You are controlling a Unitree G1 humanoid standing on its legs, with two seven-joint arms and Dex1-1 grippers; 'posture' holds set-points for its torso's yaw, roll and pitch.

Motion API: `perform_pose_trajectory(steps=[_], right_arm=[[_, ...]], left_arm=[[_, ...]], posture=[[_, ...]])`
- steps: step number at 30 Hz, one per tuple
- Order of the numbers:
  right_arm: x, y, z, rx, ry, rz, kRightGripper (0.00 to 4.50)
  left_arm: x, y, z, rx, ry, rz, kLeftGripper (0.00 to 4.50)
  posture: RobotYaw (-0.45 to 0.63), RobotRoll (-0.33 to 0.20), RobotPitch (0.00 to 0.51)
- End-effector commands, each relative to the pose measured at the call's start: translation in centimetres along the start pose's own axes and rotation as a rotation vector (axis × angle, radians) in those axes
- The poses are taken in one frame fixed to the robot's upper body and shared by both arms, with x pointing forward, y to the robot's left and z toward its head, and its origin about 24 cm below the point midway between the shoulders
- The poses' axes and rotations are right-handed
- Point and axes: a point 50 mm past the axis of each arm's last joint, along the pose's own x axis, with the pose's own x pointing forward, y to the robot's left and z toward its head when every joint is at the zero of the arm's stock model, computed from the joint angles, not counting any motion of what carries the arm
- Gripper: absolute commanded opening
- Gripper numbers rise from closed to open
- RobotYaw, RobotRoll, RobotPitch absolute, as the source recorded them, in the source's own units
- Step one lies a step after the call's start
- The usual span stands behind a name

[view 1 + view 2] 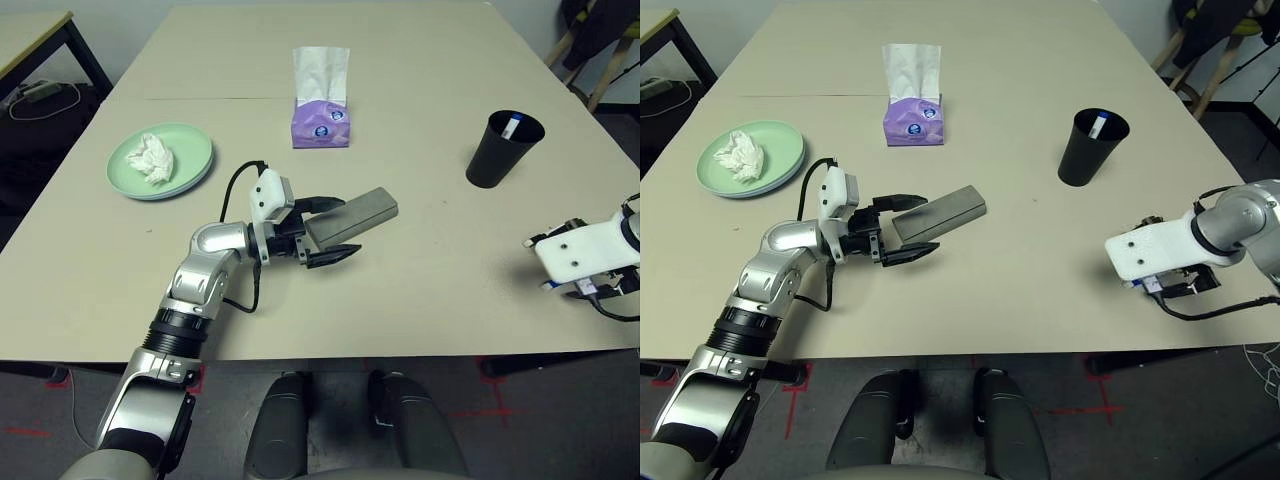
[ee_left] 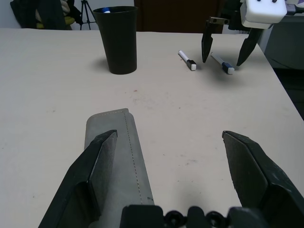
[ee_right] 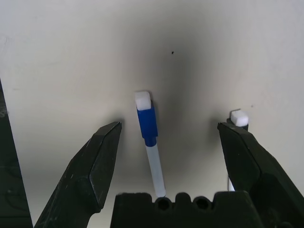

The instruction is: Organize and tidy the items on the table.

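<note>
The blue cap (image 3: 147, 124) has my open fingers low on both sides of it in the right wrist view, so my right gripper should close on the marker.
A grey glasses case (image 1: 360, 212) lies mid-table. My left gripper (image 1: 340, 227) is open above its near end, with one finger (image 2: 97, 161) over the case's top (image 2: 121, 156). A pale green plate (image 1: 185, 150) at the left holds crumpled white tissue (image 1: 152, 158). At the right stands the black cup (image 1: 503, 150) with a marker (image 1: 512, 126) in it. My right gripper (image 3: 168, 128) points down, open, over a blue-capped white marker (image 3: 149, 137) lying between its fingers. A second marker (image 2: 186, 60) lies on the table (image 1: 430, 270) just beside it.
A purple tissue pack (image 1: 320, 118) with a white sheet sticking up stands at the table's back middle. A smaller desk (image 1: 30, 40) with black legs is off the far left corner, and dark gear (image 1: 600, 40) off the far right.
</note>
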Motion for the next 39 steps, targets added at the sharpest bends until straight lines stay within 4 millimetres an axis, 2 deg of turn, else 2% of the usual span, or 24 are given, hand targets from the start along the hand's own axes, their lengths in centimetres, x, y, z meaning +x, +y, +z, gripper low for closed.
perform_pose_trajectory(steps=[1, 23, 26, 35, 36, 39], right_arm=[[0.35, 0.12, 0.33, -0.010, -0.001, -0.014, 4.50], [0.50, 0.38, 0.57, -0.092, 0.010, 0.030, 4.50], [0.58, 0.45, 0.46, -0.097, 0.012, 0.039, 3.86], [0.86, 0.38, 0.27, -0.111, 0.017, 0.042, 0.53], [0.87, 0.36, 0.27, -0.112, 0.017, 0.043, 0.39], [0.79, 0.23, 0.33, -0.114, 0.016, 0.041, 0.40]], left_arm=[[-0.15, -0.07, -0.03, 0.002, 0.016, 0.001, 4.48], [-0.34, 0.20, 0.14, 0.009, 0.022, 0.016, 4.48], [-0.34, 0.22, 0.15, 0.010, 0.021, 0.017, 4.50], [-0.30, 0.37, 0.23, 0.010, 0.020, 0.020, 4.50], [-0.30, 0.40, 0.25, 0.010, 0.020, 0.021, 4.50], [-0.34, 0.55, 0.31, 0.011, 0.022, 0.024, 4.50]], posture=[[0.06, 0.000, 0.183], [0.06, 0.000, 0.186], [0.06, 0.000, 0.186], [0.06, 0.000, 0.186], [0.06, 0.000, 0.186], [0.06, 0.000, 0.182]])
